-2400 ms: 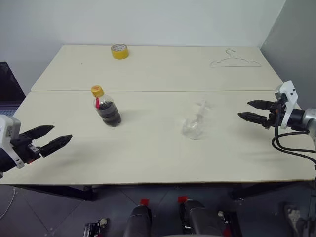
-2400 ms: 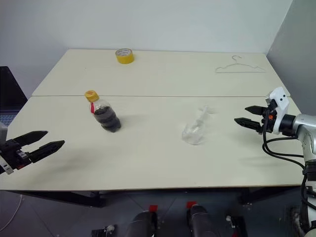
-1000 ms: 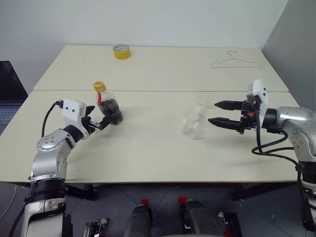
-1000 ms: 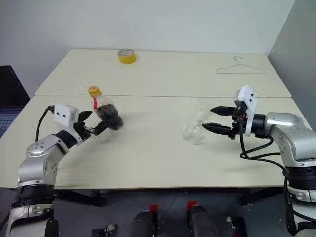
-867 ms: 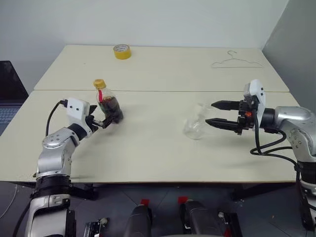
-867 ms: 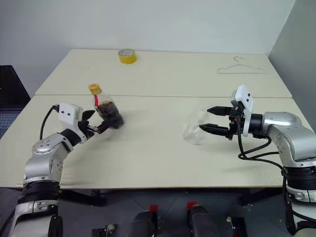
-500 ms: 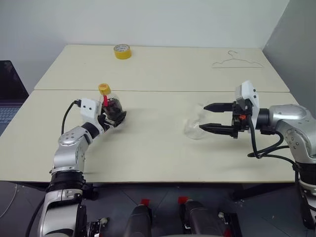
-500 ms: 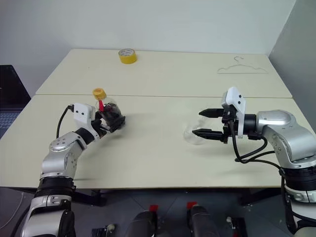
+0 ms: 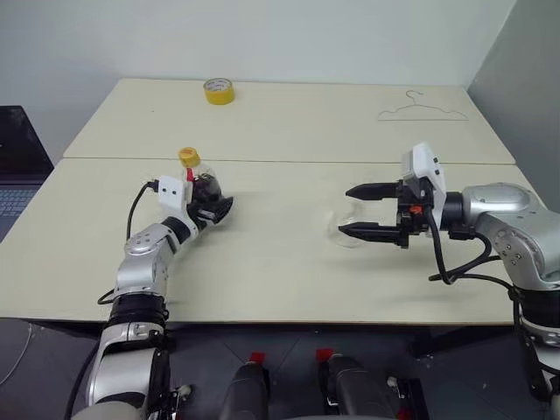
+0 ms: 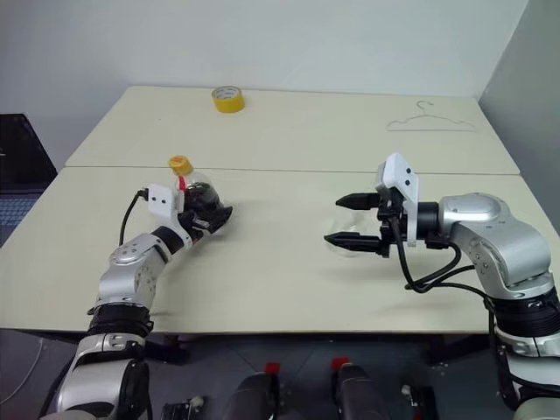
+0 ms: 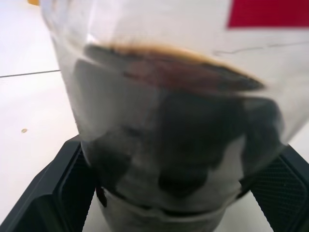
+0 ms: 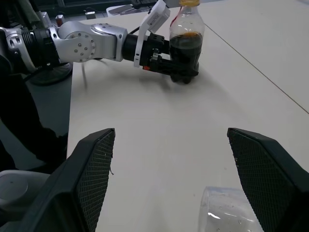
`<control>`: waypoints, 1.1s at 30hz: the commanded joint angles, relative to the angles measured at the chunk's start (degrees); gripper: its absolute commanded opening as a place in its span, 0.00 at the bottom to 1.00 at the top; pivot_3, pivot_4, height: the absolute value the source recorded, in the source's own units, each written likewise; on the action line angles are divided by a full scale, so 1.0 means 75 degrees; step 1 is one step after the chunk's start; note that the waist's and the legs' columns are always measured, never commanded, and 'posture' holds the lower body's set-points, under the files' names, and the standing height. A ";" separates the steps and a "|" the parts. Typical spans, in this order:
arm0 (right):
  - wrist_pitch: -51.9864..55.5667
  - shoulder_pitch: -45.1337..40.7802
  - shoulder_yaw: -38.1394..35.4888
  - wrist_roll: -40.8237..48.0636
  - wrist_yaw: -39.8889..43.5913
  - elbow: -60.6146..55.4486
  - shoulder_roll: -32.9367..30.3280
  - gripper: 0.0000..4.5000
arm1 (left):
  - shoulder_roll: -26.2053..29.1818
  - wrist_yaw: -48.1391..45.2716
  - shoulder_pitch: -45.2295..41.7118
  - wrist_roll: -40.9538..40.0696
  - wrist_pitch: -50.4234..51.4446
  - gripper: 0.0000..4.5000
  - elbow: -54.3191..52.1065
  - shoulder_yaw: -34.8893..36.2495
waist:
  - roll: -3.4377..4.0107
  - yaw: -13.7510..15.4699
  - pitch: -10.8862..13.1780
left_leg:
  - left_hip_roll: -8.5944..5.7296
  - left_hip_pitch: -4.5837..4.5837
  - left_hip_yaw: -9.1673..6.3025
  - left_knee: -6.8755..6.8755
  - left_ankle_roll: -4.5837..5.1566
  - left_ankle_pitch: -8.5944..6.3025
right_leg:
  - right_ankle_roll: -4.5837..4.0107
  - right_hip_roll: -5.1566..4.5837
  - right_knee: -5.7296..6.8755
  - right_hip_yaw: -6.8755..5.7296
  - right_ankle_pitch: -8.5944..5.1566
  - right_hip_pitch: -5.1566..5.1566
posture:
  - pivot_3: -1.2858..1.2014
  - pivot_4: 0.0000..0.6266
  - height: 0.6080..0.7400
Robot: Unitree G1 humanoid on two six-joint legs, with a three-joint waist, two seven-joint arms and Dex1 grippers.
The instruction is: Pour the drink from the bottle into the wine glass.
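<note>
The bottle is ready for my left gripper to close on it, because both fingers are beside the bottle's lower body [image 9: 206, 185] [image 11: 178, 164].
The bottle [image 9: 204, 185] stands on the left part of the table [image 9: 280, 271], with its yellow cap [image 9: 187, 157], red neck label and the dark drink [image 11: 174, 130] in its lower half. My left gripper [image 9: 213, 199] is open, one finger [image 11: 48, 193] on each side of the bottle's lower body. The wine glass [image 9: 339, 219] lies on its side right of centre. My right gripper [image 9: 348, 211] is open and points left, its two fingers hovering over the lying glass without gripping it.
A yellow tape roll [image 9: 219, 90] sits at the far edge and a wire hanger [image 9: 420, 109] at the far right. A seam [image 9: 289, 161] joins the two tabletops. A dark laptop [image 9: 13, 162] stands off the table's left side.
My left gripper has slid forward and right until its fingers flank the bottle. My right gripper has moved left, up to the lying glass. Both have stayed open.
</note>
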 commanded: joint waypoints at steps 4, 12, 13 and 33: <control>0.0010 -0.0163 -0.0011 0.0167 -0.0074 -0.0256 0.0050 0.87 | -0.0027 0.0104 -0.0379 0.0020 -0.0461 0.73 0.0375 0.0063 | 0.0000 0.0001 0.0000 | 0.0000 0.0000 0.0000 0.0000 0.0000 0.0000 | 0.0000 0.0000 0.0000 0.0001 0.0000 0.0000 | 0.52 0.24 1.00; 0.0034 -0.0215 -0.0113 0.0258 -0.0124 -0.0254 0.0080 0.87 | 0.0146 -0.0691 0.0172 -0.0267 0.0015 0.73 -0.0928 -0.0145 | 0.0000 -0.0006 0.0000 | 0.0000 -0.0001 0.0002 0.0000 0.0000 0.0000 | 0.0000 0.0000 0.0000 0.0002 0.0000 0.0000 | 0.52 0.24 1.00; 0.0033 -0.0222 -0.0140 0.0272 -0.0137 -0.0245 0.0087 0.87 | 0.0150 -0.0793 0.0314 -0.0325 0.0146 0.73 -0.1267 -0.0199 | 0.0000 -0.0009 0.0000 | 0.0001 -0.0002 0.0001 -0.0001 0.0000 0.0000 | 0.0000 0.0000 -0.0001 0.0002 0.0000 -0.0001 | 0.52 0.24 1.00; -0.0440 -0.0391 0.0764 -0.0637 -0.2558 -0.0274 0.2475 0.87 | -0.0936 -0.0387 0.2005 0.0604 0.0777 0.73 -0.4089 -0.2504 | 0.0000 0.0002 -0.0003 | 0.0001 0.0001 -0.0003 0.0004 0.0000 0.0001 | 0.0000 0.0002 0.0004 0.0006 0.0001 0.0003 | 0.52 0.24 1.00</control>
